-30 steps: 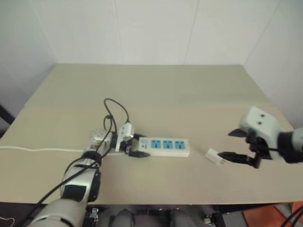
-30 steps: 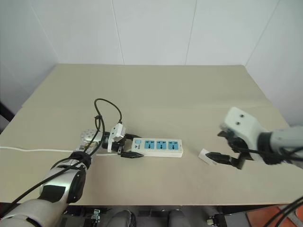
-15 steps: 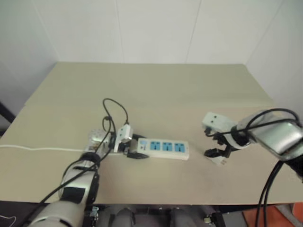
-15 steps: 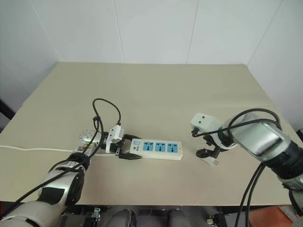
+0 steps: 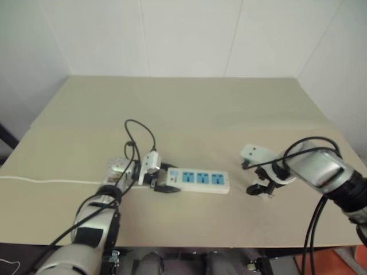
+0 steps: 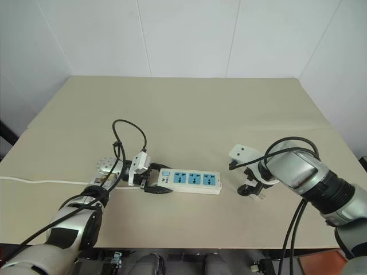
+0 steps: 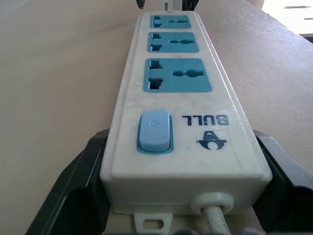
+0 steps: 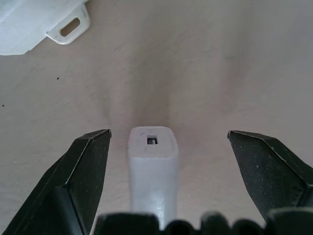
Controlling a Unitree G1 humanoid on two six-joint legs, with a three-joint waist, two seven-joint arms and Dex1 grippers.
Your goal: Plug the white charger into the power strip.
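Observation:
My right gripper closes on the white charger (image 8: 152, 166) next, since my fingers reach down either side of it. Closing now would catch it.
The power strip (image 5: 198, 180) lies flat near the table's front, a long white bar with three blue socket faces (image 7: 177, 74). My left gripper (image 5: 162, 183) is shut on its switch end, with black fingers (image 7: 80, 174) pressed against both sides. The white charger (image 8: 152, 166) lies on the table to the right of the strip, a small gap away. My right gripper (image 6: 252, 190) points down over it and is open. Its fingers (image 8: 88, 161) stand wide on either side of the charger without touching it. The charger's prongs are hidden.
A thin white cord (image 5: 51, 182) runs left from the strip across the beige table (image 5: 200, 114). A black cable loop (image 5: 140, 134) rises over my left wrist. The strip's far end with a mounting tab (image 8: 39, 24) lies close to the charger.
My right gripper has swung in from the right, tipped downward and lowered over the charger, so its fingers now straddle it. The left gripper and the strip have not moved.

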